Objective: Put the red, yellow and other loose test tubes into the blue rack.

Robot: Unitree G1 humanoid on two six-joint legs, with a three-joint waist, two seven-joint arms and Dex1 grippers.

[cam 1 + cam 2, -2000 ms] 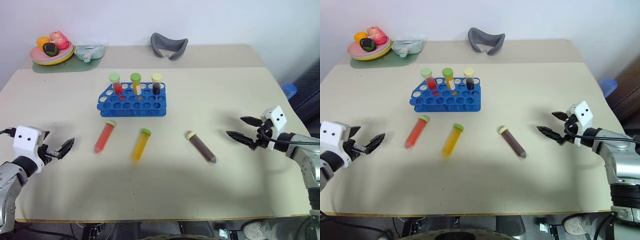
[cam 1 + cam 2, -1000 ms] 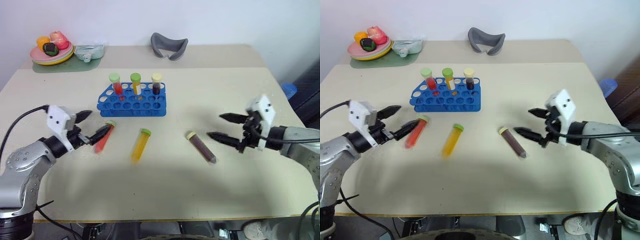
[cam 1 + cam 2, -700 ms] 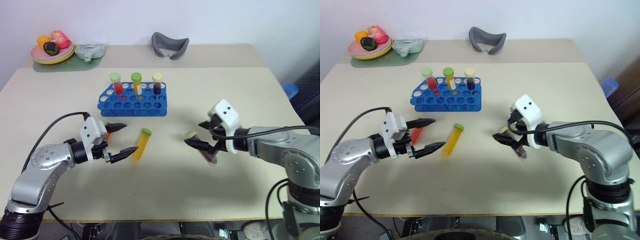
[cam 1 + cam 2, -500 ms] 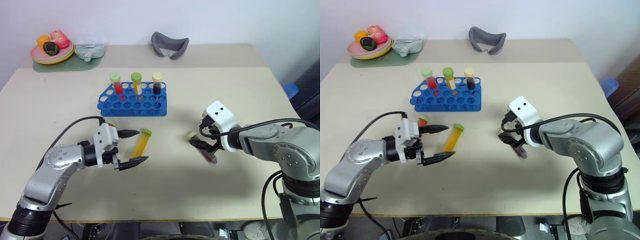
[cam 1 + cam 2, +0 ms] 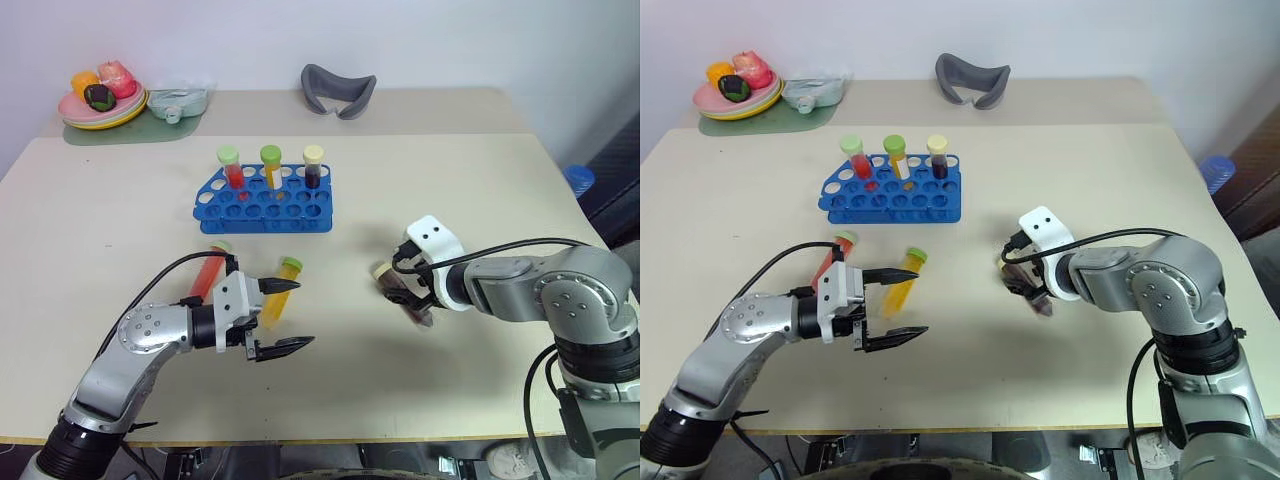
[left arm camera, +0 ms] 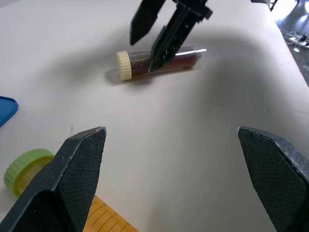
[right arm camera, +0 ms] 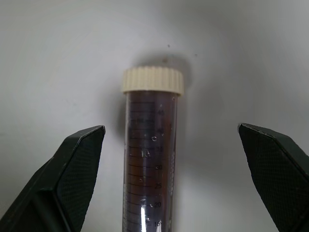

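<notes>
My right gripper closes on the tube next. My fingers stand beside it below its pale yellow cap, so closing now would catch the brown tube.
The blue rack stands mid-table with three capped tubes upright in its back row. In front of it lie the loose test tubes: a red one, a yellow one and a dark brown one with a pale yellow cap. My left gripper is open at the yellow tube, with one finger over it just below its green cap. My right gripper points down, open, with a finger on each side of the brown tube and apart from it.
A plate of toy fruit and a clear container sit at the far left corner. A grey curved object lies at the far middle. The table's near edge runs just behind both arms.
My left gripper has swept right from the red tube to the yellow one. My right gripper has dropped and tipped down over the brown tube. Both stay open.
</notes>
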